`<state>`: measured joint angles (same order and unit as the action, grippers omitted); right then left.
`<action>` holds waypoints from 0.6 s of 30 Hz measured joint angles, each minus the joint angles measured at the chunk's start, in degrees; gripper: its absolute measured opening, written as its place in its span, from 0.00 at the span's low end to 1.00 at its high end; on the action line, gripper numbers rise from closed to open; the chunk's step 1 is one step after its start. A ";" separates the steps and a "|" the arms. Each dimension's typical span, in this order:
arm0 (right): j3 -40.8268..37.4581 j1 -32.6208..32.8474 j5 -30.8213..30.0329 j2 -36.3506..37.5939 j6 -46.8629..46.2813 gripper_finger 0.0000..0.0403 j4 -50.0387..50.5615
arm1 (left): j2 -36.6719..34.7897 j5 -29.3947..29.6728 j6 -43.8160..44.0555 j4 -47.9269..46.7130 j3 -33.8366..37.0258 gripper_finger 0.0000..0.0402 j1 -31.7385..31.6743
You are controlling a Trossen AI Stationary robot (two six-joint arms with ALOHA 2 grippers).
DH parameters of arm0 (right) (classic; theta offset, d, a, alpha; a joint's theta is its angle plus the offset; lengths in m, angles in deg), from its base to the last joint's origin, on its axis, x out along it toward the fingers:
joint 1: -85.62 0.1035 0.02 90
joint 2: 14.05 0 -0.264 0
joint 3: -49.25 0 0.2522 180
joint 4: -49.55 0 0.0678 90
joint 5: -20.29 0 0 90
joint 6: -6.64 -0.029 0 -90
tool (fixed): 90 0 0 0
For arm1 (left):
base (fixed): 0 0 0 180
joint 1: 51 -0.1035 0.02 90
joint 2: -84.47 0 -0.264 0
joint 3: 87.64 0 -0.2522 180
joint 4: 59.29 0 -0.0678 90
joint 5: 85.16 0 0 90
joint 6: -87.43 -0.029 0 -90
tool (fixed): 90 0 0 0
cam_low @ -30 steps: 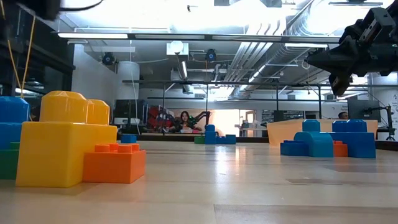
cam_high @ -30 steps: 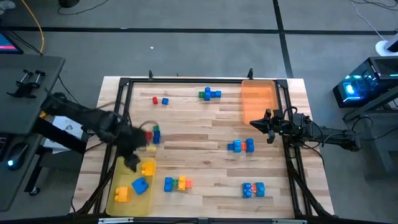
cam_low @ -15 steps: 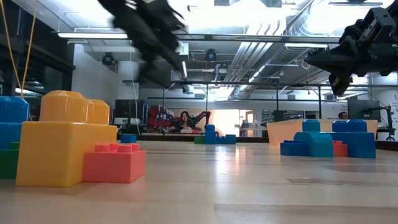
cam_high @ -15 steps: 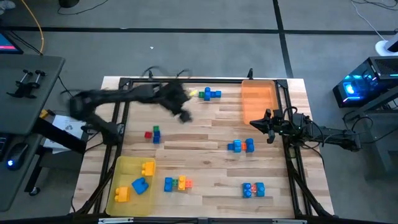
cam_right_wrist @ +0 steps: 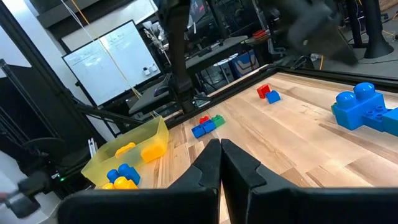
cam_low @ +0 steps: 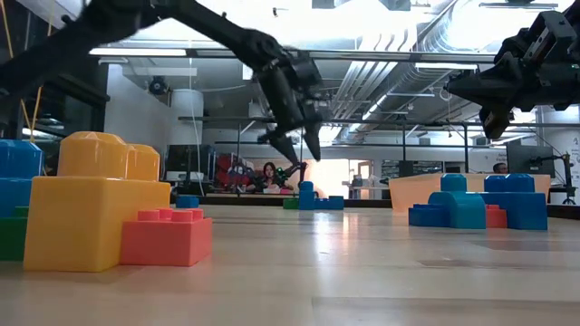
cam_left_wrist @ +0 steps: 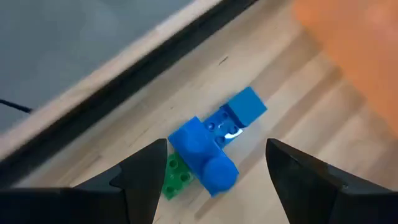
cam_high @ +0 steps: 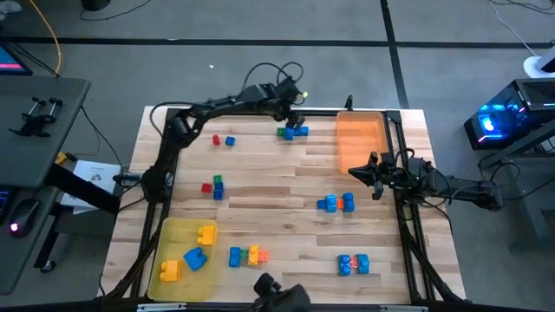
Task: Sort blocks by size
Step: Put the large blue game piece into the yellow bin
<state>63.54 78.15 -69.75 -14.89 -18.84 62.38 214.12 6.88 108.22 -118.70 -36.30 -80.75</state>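
My fingers stop above the blue brick (cam_left_wrist: 202,155) and its green neighbour (cam_left_wrist: 176,177), so closing now would miss. My left gripper lowers, then closes on the blue brick.
A joined cluster of blue bricks with a small green one (cam_high: 293,132) (cam_left_wrist: 208,152) lies on the table near the far edge. My left gripper (cam_high: 293,118) (cam_low: 294,145) hangs above it, slanting down, open; in the left wrist view its fingers stand on either side of the cluster without touching it. Other blocks lie scattered: red and blue cubes (cam_high: 223,139), a red, green and blue group (cam_high: 212,186), blue clusters (cam_high: 336,204) (cam_high: 353,263), and a blue, yellow and orange row (cam_high: 248,256). My right gripper (cam_high: 362,172) (cam_right_wrist: 221,158) waits shut at the table's right side.
A translucent yellow tray (cam_high: 171,238) at the near left holds yellow and blue blocks. A translucent orange tray (cam_high: 362,139) stands at the far right. A black frame (cam_high: 260,111) runs around the table. A dark object (cam_high: 277,295) sits at the near edge.
My left arm has swung from over the yellow tray at the near left across to the table's far edge and now hangs over the blue and green cluster, its gripper tipped more steeply downward. No block has moved.
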 joint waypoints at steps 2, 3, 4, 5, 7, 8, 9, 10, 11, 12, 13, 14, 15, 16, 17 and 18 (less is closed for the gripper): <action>-0.01 0.01 0.02 0.00 0.00 0.00 0.00 | 1.79 -0.32 2.03 0.20 0.00 0.64 0.08; -0.01 0.01 0.00 0.00 0.00 0.00 0.00 | 2.49 -0.35 2.90 0.48 0.00 0.64 0.10; -0.01 0.01 0.00 0.00 0.00 0.00 0.00 | 2.88 -0.40 3.14 0.65 0.00 0.64 0.10; -0.01 0.01 0.01 0.00 0.00 0.00 0.00 | 3.24 -0.34 3.48 0.76 0.00 0.64 0.12; -0.01 0.00 0.00 0.00 0.00 0.00 0.00 | 4.12 0.14 4.49 2.02 -0.09 0.64 0.07; -0.02 0.02 0.02 0.00 0.00 0.00 0.00 | 4.61 0.16 5.33 2.64 -0.09 0.64 -0.10; -0.02 0.00 0.00 0.00 0.00 0.00 0.00 | 5.08 0.21 6.02 2.78 -0.07 0.64 -0.24; 0.00 0.00 0.00 0.00 0.00 0.00 0.00 | 5.47 0.21 6.70 3.17 -0.05 0.64 -0.25; -0.01 0.01 0.00 0.00 0.00 0.00 0.00 | 5.93 0.24 7.34 3.77 -0.05 0.64 -0.29; -0.01 0.00 0.01 0.00 0.00 0.00 0.00 | 6.29 0.20 7.51 3.96 -0.05 0.64 -0.38; -0.01 0.01 0.00 0.00 0.00 0.00 0.00 | 6.68 0.18 7.53 3.84 -0.05 0.63 -0.42; -0.01 0.00 0.00 0.00 0.00 0.00 0.00 | 7.03 0.14 7.64 3.56 -0.05 0.62 -0.45; -0.01 0.00 0.02 0.00 0.00 0.00 -0.01 | 7.45 0.10 7.84 3.09 -0.05 0.61 -0.44; -0.02 0.00 0.00 0.00 0.00 0.00 0.00 | 7.80 0.12 7.77 2.83 -0.04 0.59 -0.40; -0.01 0.01 0.02 0.00 0.00 0.00 -0.01 | 7.94 0.14 7.47 2.85 0.00 0.57 -0.40; -0.01 0.01 0.00 0.00 0.00 0.00 0.00 | 7.95 0.17 7.25 3.04 0.00 0.54 -0.40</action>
<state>63.54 78.16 -69.75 -14.89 -18.84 62.38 222.07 7.04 115.46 -115.66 -36.31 -81.15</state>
